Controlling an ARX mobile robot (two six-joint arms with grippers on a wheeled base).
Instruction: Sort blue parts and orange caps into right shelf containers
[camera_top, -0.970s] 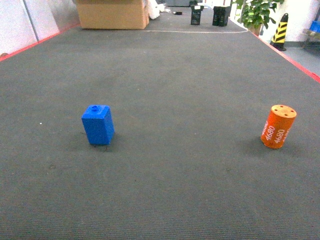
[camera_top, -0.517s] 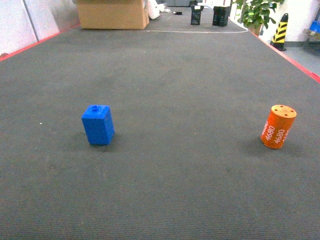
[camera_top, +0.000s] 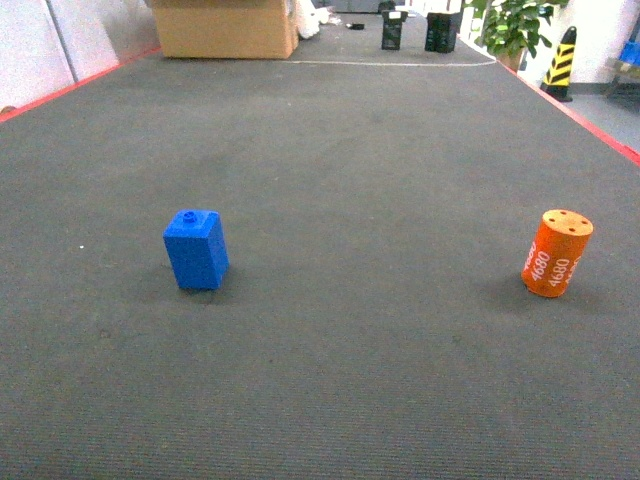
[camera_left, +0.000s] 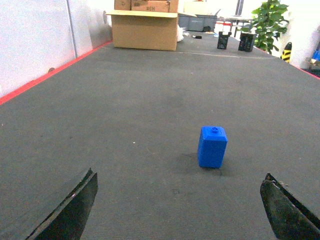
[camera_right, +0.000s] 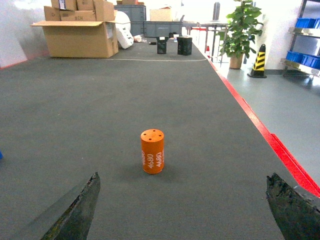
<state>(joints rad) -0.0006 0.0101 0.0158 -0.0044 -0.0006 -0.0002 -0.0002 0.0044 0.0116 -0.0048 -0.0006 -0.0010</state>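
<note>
My right gripper grabs the orange cap by its round side (camera_right: 152, 152) next. Then I sort it into the cap's blue shelf container.
A blue part (camera_top: 196, 250) stands upright on the dark carpet at the left of the head view. An orange cap (camera_top: 557, 253) marked "4680" stands at the right. Neither gripper shows in the head view. In the left wrist view my left gripper (camera_left: 180, 175) is open, and the blue part (camera_left: 212, 147) stands ahead of it, a little right of centre. In the right wrist view my right gripper (camera_right: 183, 175) is open, with the orange cap (camera_right: 152, 151) ahead and slightly left. Blue containers (camera_right: 306, 22) sit on a shelf at the far right.
A cardboard box (camera_top: 225, 28) stands at the far end of the carpet. Two black boxes (camera_top: 425, 30), a potted plant (camera_right: 240, 30) and a striped cone (camera_top: 560, 62) are beyond it. Red lines (camera_right: 260, 127) border the carpet.
</note>
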